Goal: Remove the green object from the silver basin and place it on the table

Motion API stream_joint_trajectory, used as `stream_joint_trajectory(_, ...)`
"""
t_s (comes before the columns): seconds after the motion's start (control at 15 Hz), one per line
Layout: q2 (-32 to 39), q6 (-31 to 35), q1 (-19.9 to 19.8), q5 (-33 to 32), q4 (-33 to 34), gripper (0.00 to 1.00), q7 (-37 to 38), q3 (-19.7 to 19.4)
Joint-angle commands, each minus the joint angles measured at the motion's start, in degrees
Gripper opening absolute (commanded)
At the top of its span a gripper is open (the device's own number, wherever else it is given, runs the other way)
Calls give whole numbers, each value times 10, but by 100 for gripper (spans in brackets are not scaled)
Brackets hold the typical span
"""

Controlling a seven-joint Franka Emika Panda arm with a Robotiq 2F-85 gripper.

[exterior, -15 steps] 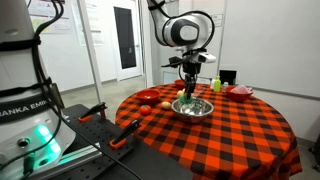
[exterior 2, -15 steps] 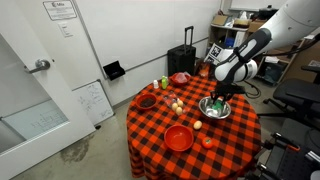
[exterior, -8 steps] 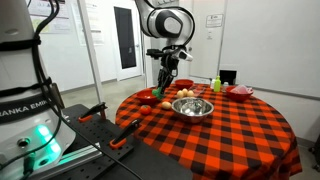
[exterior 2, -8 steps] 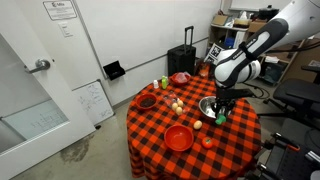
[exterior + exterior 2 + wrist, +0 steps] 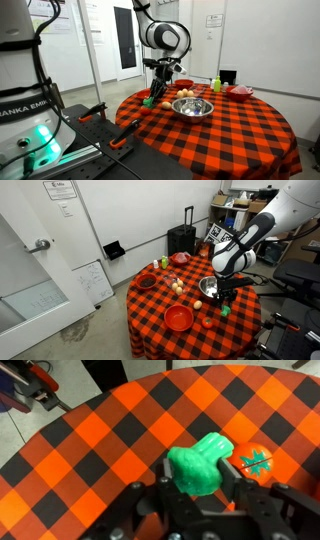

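The green object would fall against the orange tomato-like toy beside it if the robot's gripper opened now, so it is too early to release.
My gripper [image 5: 198, 480] is shut on the green object [image 5: 200, 463], a small knobbly green lump held between the two fingers. In both exterior views the gripper [image 5: 158, 92] [image 5: 225, 300] holds the green object [image 5: 226, 309] low over the red-and-black checked table [image 5: 230, 135], outside the silver basin [image 5: 193, 106] and near the table's edge. The lump does not touch the cloth. The basin [image 5: 210, 285] is partly hidden behind the arm.
An orange tomato-like toy [image 5: 257, 460] lies right beside the green lump. A red bowl [image 5: 179, 318], a dark red bowl [image 5: 146, 280], a yellow-green bottle [image 5: 215, 85], another red bowl [image 5: 240, 91] and small pale items [image 5: 177, 284] stand on the table.
The gripper has carried the green object out of the silver basin, across to the table's edge area, and lowered it toward the cloth.
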Motion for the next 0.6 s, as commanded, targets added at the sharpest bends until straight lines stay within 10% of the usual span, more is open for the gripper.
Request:
stream_joint_trajectory(0.0, 51, 41, 28, -20, 30, 22, 25, -16)
stream_joint_trajectory(0.53, 125, 152, 94, -60, 72, 22, 102, -49)
